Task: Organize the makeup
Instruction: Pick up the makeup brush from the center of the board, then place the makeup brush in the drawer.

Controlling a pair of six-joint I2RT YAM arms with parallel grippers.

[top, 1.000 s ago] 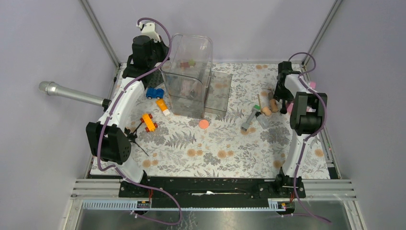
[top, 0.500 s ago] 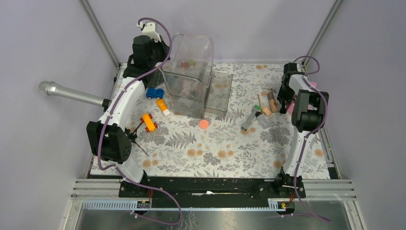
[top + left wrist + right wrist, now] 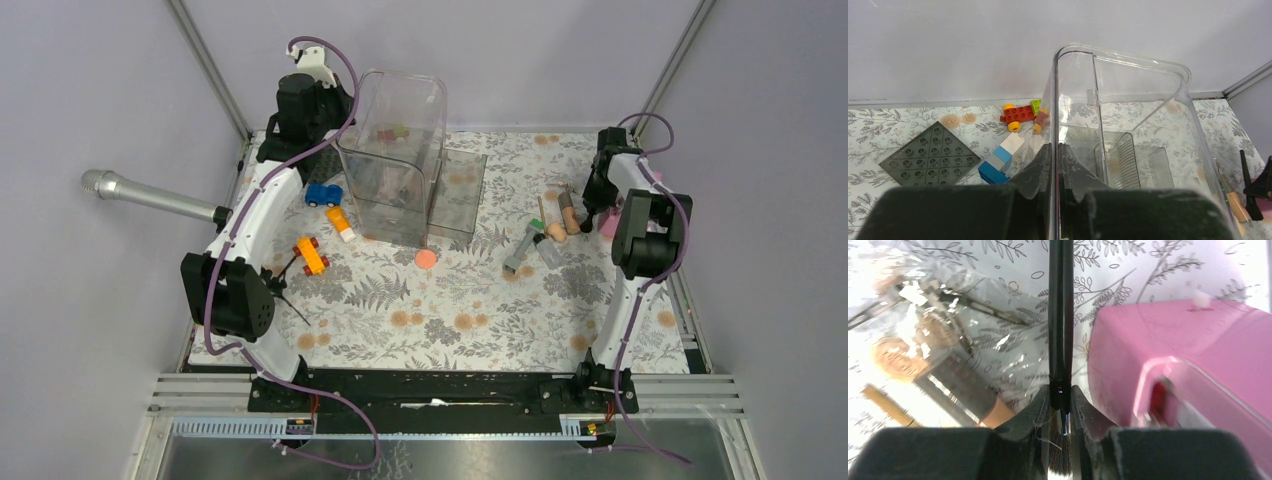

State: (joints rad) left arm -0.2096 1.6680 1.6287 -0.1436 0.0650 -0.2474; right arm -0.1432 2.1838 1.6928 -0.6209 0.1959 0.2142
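Observation:
The black-handled makeup brush (image 3: 588,219) would rise with my right gripper if I lifted it now, as my fingers are closed on the brush's ferrule.
My right gripper (image 3: 1060,396) is shut on a black-handled makeup brush (image 3: 1060,315), pinching it at the ferrule, with the bristles between the fingers. A pink case (image 3: 1173,355) lies just right of it, and a clear crinkled packet (image 3: 943,335) with tan-handled brushes lies to the left. From above, that gripper (image 3: 597,207) sits at the right edge by the tan brushes (image 3: 562,222). A grey tube with a green cap (image 3: 522,250) and a coral disc (image 3: 426,259) lie on the mat. My left gripper (image 3: 1054,155) is shut on the wall of the tall clear container (image 3: 1128,100).
A blue toy car (image 3: 322,194), an orange toy car (image 3: 310,255) and a small orange tube (image 3: 341,222) lie left of the container (image 3: 395,150). A silver microphone (image 3: 150,197) pokes in from the left. In the left wrist view, left of the container are a grey baseplate (image 3: 930,155), a red car (image 3: 1020,115) and blue-white blocks (image 3: 998,160).
My right gripper has closed onto the black brush, and its arm has shifted slightly right and toward the back. The left arm and the container have not moved.

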